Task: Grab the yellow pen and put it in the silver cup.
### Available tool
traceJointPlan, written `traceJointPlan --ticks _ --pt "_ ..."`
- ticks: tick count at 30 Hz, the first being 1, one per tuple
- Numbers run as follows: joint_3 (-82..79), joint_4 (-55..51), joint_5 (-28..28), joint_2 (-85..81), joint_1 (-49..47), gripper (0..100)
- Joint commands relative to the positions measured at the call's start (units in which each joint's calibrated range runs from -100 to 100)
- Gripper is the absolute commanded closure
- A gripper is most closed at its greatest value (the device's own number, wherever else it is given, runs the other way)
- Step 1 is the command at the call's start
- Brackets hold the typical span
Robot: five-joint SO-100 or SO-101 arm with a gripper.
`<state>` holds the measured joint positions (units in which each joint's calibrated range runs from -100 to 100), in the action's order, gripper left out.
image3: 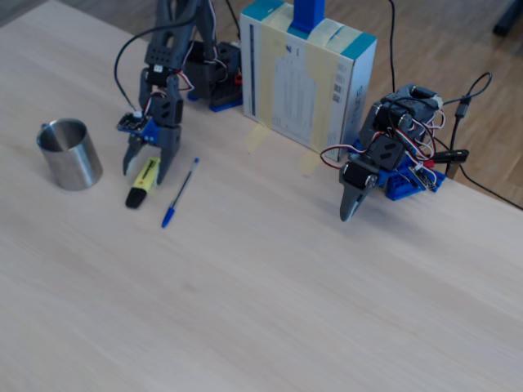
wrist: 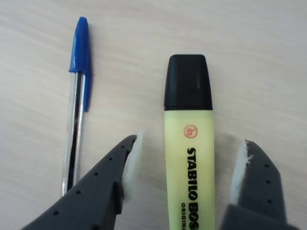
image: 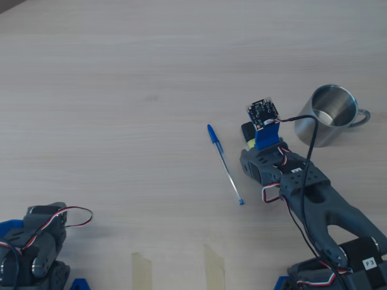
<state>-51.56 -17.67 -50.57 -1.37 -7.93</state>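
My gripper takes hold of the pen by its yellow body next, to drop the yellow pen into the silver cup.
The yellow pen, a chunky highlighter with a black cap, lies flat on the wooden table. My gripper is open and lowered over it, one finger on each side of its body, with gaps to both pads. In the fixed view the gripper straddles the pen. In the overhead view the wrist camera hides most of the pen. The silver cup stands upright and empty to the right of the gripper; in the fixed view the cup is to the left.
A thin blue-capped ballpoint lies just left of my left finger; it also shows in the overhead view. A second, idle arm and a white-and-teal box stand at the table's far side.
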Motion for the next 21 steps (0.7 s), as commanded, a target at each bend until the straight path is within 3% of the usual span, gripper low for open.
traceJointPlan --ticks 1,21 --pt "0.08 0.81 -0.04 2.29 2.08 71" --pt "-0.01 0.81 -0.14 4.7 2.61 72"
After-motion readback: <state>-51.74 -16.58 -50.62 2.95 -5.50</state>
